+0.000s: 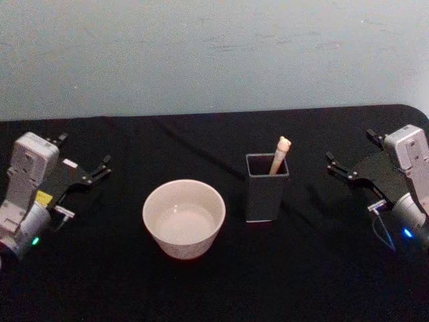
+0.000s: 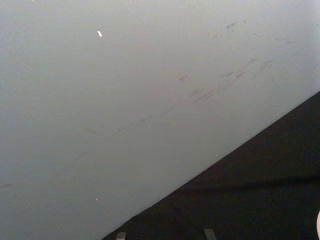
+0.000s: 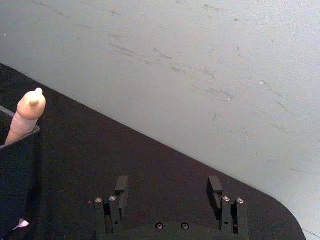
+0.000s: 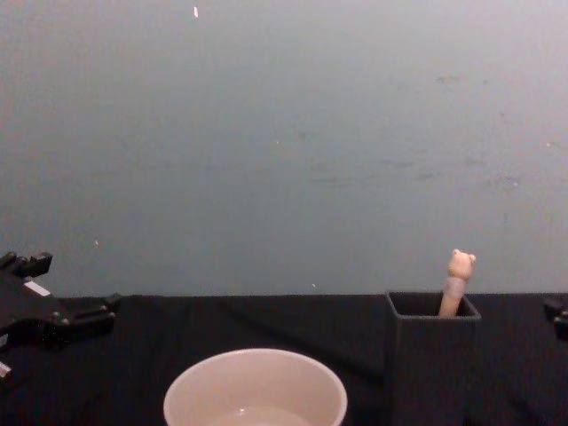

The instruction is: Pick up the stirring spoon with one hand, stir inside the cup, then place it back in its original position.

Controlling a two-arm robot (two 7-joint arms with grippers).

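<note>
The spoon's lower end is closed in by the square holder, so my right gripper will next grab the stirring spoon's handle just under the bear head.
The stirring spoon stands in the tall dark grey square holder, right of centre. Only its beige handle with the bear head sticks out above the rim; its bowl is hidden inside. The cream-white bowl sits just left of the holder, apart from it. My right gripper hovers open to the right of the holder, with nothing between its fingers. My left gripper rests open at the far left, well away from the bowl. The right wrist view also catches the spoon's top and the holder.
A black cloth covers the table, with a pale grey wall right behind its far edge. The table's rounded far right corner lies near my right gripper. Open cloth lies between the bowl and my left gripper.
</note>
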